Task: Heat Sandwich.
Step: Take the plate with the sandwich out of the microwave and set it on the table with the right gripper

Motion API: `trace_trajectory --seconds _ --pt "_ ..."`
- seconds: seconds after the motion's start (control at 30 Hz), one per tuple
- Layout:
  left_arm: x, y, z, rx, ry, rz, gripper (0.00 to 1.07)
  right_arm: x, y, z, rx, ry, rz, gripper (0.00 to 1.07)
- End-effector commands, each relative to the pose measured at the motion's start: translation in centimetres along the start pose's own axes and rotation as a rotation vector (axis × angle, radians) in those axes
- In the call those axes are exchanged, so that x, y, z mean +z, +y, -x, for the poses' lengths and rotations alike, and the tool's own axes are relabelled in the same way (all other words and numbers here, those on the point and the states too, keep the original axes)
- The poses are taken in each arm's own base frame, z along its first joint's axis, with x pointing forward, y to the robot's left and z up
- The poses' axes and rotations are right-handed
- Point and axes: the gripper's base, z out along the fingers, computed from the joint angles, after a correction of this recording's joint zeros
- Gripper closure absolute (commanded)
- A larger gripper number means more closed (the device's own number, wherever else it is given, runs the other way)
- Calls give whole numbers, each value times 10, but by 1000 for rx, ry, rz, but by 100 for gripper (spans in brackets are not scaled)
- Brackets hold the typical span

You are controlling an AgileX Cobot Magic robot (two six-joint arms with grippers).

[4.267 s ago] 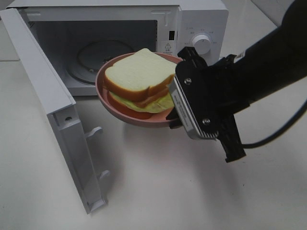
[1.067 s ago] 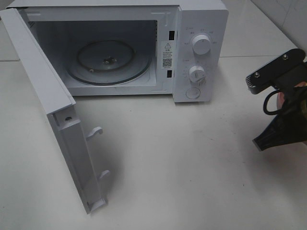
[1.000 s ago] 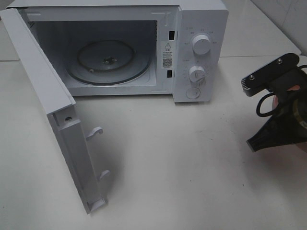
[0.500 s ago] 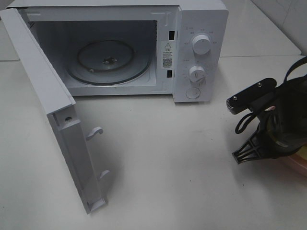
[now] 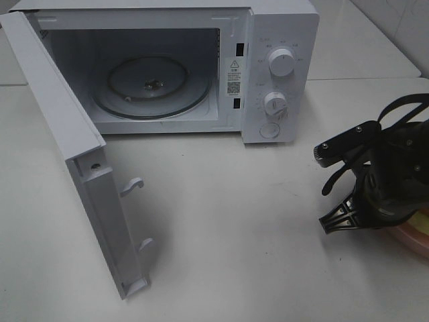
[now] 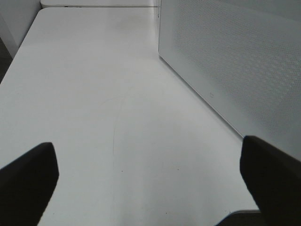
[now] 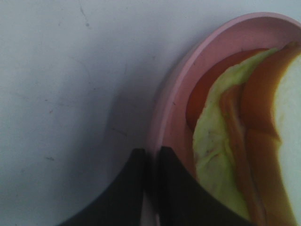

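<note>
My right gripper opens and lets go of the pink plate now, since the pink plate's lower edge (image 5: 407, 242) (image 7: 158, 113) lies flat against the tabletop.
The sandwich (image 7: 235, 141), white bread with tan crust, reddish filling and pale green lettuce, lies on a pink plate (image 7: 171, 108). My right gripper (image 7: 151, 188) is shut on the plate's rim, one finger inside and one outside. In the high view the right arm (image 5: 382, 174) hangs low at the table's right edge and covers the sandwich; only a strip of the plate (image 5: 410, 236) shows beneath it. Whether the plate touches the table I cannot tell. My left gripper (image 6: 150, 188) is open over bare table, beside the microwave's open door (image 6: 235, 70).
The white microwave (image 5: 281, 40) stands at the back with its door (image 5: 74, 154) swung open toward the front left. Its glass turntable (image 5: 151, 87) is bare. Two knobs (image 5: 280, 62) sit on the right panel.
The right arm has come down and shifted right, bringing the plate low at the table's right edge. The left gripper has not moved.
</note>
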Motion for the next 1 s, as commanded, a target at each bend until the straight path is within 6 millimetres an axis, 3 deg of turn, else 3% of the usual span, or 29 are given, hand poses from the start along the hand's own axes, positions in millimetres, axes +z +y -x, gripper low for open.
trace_trajectory --seconds 0.03,0.43,0.63,0.67,1.0 --pt "-2 0 0 0 -28 -9 9 1 -2 1 -5 -6 -23 101" --pt "-2 0 0 0 -28 -9 9 0 -3 1 23 -5 -21 92" --pt "-2 0 0 0 -28 -9 9 -11 -8 3 54 -22 -1 77" --pt "-2 0 0 0 -28 -9 9 -14 -10 4 53 -32 2 70" --pt "-2 0 0 0 -28 -9 9 -45 -24 3 25 -60 79 52"
